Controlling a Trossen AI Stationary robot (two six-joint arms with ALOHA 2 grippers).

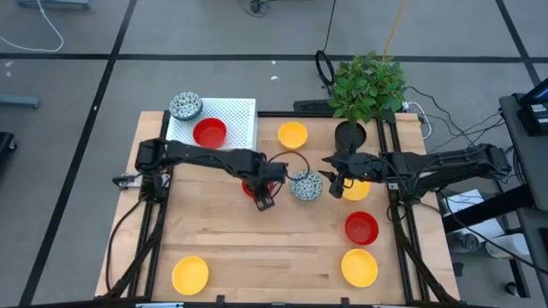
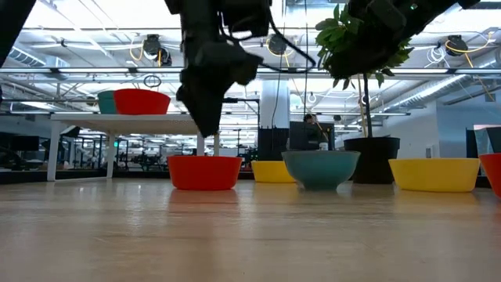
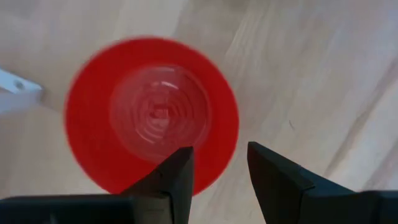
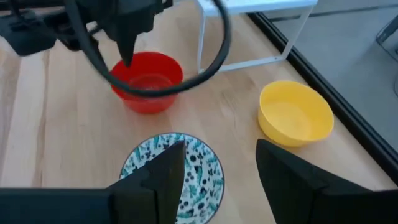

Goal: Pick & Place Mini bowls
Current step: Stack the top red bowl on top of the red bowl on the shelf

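My left gripper should next move the red bowl onto the white rack, grabbing its rim (image 3: 214,165).
My left gripper (image 3: 219,169) is open and hovers just above a glossy red mini bowl (image 3: 152,115), which stands on the table near its middle (image 1: 251,187). One finger is over the bowl's rim, the other outside it. In the low view the fingertips (image 2: 205,129) stop short of the bowl (image 2: 205,172). My right gripper (image 4: 221,168) is open in the air beside a white, blue-speckled bowl (image 4: 171,165), which stands on the table (image 1: 306,186). A yellow bowl (image 1: 356,190) sits under the right arm.
A white perforated rack (image 1: 233,115) at the far left holds a red bowl (image 1: 210,133) and a speckled bowl (image 1: 185,106). Other bowls: yellow (image 1: 293,134), red (image 1: 361,228), yellow (image 1: 360,267), yellow (image 1: 190,274). A potted plant (image 1: 366,85) stands at the far right.
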